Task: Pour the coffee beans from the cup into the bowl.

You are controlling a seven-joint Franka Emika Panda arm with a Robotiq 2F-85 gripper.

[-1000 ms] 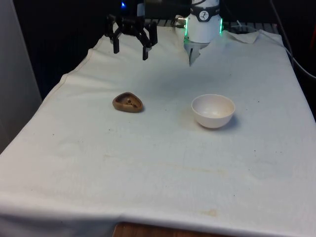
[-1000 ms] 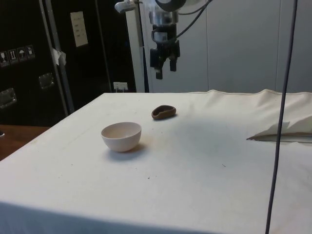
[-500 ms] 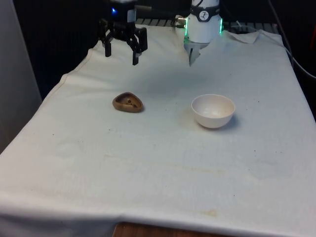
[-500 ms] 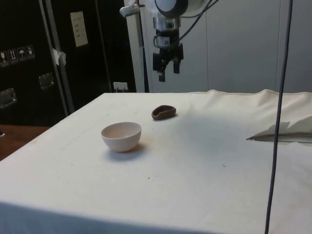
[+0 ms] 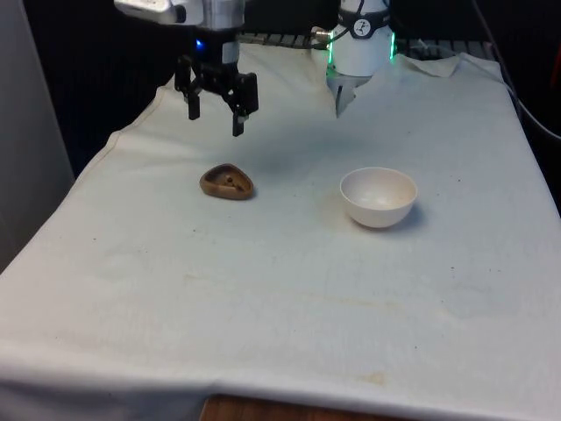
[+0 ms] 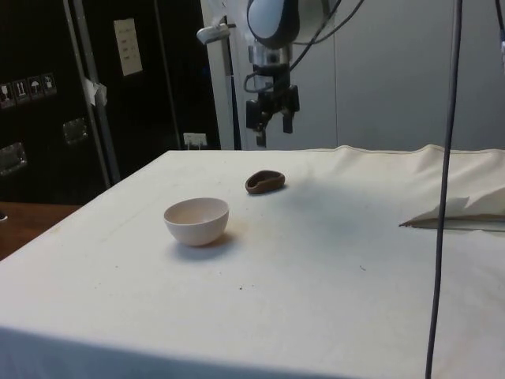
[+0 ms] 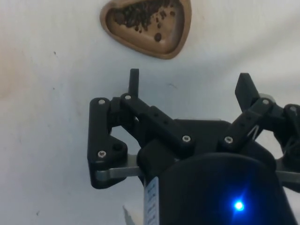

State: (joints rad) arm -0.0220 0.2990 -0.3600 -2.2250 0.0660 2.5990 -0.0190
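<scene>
The shallow brown cup has loose coffee beans inside, so the gripper should next grab it by its rounded rim (image 7: 174, 52) and keep the cup level.
A small brown cup (image 5: 227, 182) with a rounded three-cornered rim sits on the white cloth, left of centre in the front view; it also appears as the cup (image 6: 264, 181) in the side view. Coffee beans (image 7: 143, 15) lie inside it. A white bowl (image 5: 378, 196) stands to the front view's right of the cup, seen again as the bowl (image 6: 196, 220). My gripper (image 5: 215, 117) hangs open in the air, above and behind the cup toward the table's far end. Its fingers (image 7: 134, 82) hold nothing. The side view places the gripper (image 6: 271, 134) well above the cup.
The white cloth (image 5: 280, 289) covers the table, with a raised fold (image 6: 454, 213) at the side view's right. A cable (image 6: 442, 189) hangs down at the side view's right. The arm's base (image 5: 359, 48) stands at the table's far end.
My gripper has moved to the front view's left and come lower, closer to the cup. It stayed open. Cup and bowl have not moved.
</scene>
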